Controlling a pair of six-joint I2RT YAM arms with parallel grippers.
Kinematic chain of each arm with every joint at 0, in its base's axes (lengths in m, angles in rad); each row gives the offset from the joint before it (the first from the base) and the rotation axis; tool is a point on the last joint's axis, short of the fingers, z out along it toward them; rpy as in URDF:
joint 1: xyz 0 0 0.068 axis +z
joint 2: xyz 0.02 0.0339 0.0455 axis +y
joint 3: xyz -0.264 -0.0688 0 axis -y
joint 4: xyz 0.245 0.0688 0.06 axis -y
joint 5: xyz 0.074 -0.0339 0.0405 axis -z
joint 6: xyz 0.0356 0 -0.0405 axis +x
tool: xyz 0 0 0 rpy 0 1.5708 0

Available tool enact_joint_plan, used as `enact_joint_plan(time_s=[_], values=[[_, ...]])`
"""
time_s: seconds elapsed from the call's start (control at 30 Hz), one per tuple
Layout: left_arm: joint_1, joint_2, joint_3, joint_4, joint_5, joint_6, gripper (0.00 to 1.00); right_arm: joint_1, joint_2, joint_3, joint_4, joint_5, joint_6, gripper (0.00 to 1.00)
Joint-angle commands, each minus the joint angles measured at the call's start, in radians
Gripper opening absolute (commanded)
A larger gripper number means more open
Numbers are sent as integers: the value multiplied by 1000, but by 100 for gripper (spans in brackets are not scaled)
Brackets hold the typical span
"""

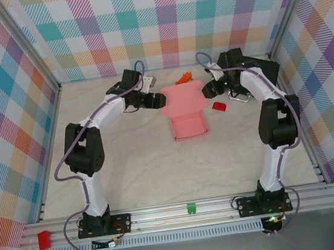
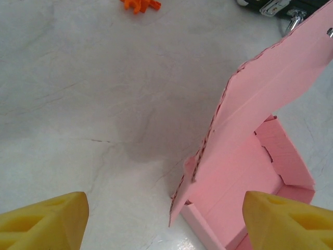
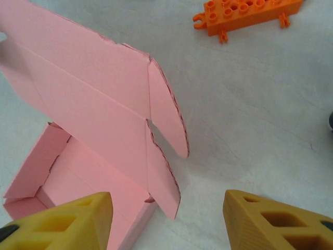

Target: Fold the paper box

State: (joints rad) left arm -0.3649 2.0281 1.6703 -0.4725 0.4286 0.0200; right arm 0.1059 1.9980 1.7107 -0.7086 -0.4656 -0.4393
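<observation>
My right gripper pinches the lid's side flap nearest the tray (image 3: 168,186) by its free edge next, to fold the lid over the tray (image 3: 57,177).
The pink paper box (image 1: 189,126) lies mid-table as an open tray with low walls, its lid (image 1: 182,97) standing up at the far side. My left gripper (image 1: 155,99) sits just left of the lid and is open. In the left wrist view the lid's left side flap (image 2: 183,194) hangs between the yellow fingers (image 2: 47,219), touching neither. My right gripper (image 1: 209,88) sits just right of the lid, also open. In the right wrist view the right side flap (image 3: 164,179) hangs between its fingers (image 3: 273,221), beside the tray (image 3: 57,177).
An orange toy brick (image 1: 184,78) lies behind the lid. A small red object (image 1: 218,105) rests right of the tray. A black hard case (image 1: 258,66) with a metal clasp stands at the back right, behind the right arm. Checkered walls enclose the table.
</observation>
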Motion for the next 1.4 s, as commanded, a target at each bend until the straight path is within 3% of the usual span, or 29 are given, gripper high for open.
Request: enact_joint_plan(time_s=[0.0,0.3,1.03,1.37], values=[[3,30,50,-29,38,32,74,1,40,49,-36,-59,-57,58],[3,73,94,-45,82,17,66,4,101,93,-78,-107,-64,54],[1,89,135,-110,111,13,46,17,70,71,-60,-73,-62,26],[-3,90,138,-122,127,13,37,28,58,66,-66,-60,-66,22]])
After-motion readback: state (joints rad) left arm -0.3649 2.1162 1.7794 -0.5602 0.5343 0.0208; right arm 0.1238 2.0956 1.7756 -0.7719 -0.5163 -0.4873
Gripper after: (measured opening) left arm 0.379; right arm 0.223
